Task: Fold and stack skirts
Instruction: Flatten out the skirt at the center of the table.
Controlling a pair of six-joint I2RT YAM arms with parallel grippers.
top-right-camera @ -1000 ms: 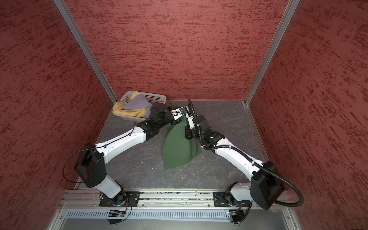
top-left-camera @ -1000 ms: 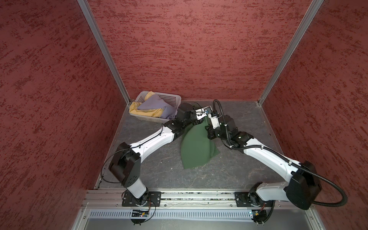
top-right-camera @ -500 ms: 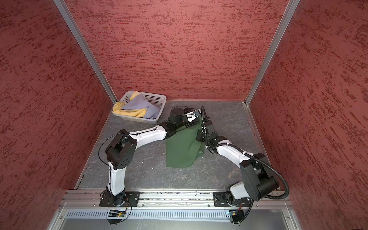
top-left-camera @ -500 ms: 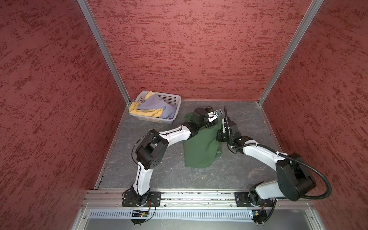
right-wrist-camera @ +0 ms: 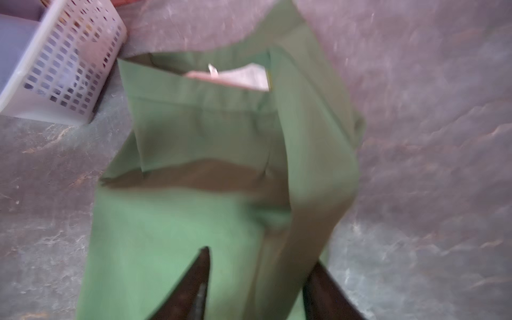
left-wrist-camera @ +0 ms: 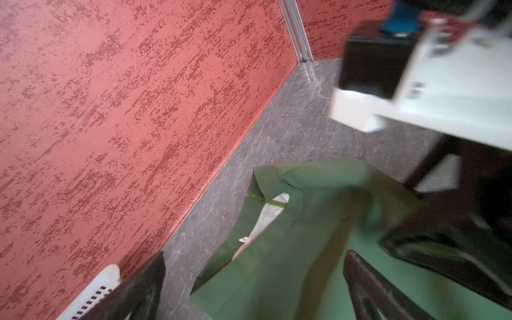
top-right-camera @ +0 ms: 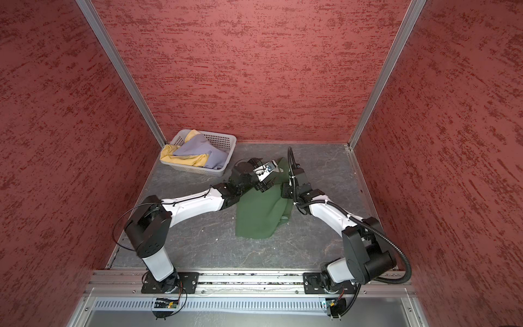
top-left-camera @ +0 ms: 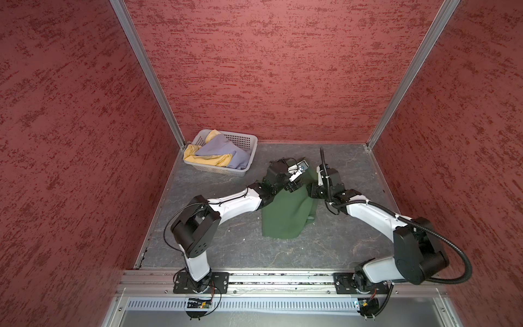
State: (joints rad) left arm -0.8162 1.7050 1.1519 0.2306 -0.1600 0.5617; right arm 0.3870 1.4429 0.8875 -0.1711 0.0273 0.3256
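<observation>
I should next grab the body of the green skirt below its waistband with my left gripper, so the skirt's waistband end stays free for turning and spreading to fold.
A dark green skirt (top-left-camera: 284, 218) (top-right-camera: 259, 216) lies rumpled on the grey table, waistband toward the back wall. My left gripper (top-left-camera: 292, 187) (left-wrist-camera: 255, 277) hovers over its waist end, jaws wide open, holding nothing. My right gripper (top-left-camera: 312, 193) (right-wrist-camera: 260, 279) is open at the skirt's right edge; a raised fold of green cloth (right-wrist-camera: 279, 249) runs between its fingers. The lavender skirt (top-left-camera: 223, 150) and the yellow skirt (top-left-camera: 209, 162) lie bunched in the basket.
The white perforated basket (top-left-camera: 246, 143) (right-wrist-camera: 69, 69) stands in the back left corner, close to the green skirt's waistband. Red walls close in the table on three sides. The two wrists are close together above the skirt.
Both grippers were shut on the green skirt's top edge and have opened. The skirt has dropped onto the table, shifted a little right of where it lay a second ago.
</observation>
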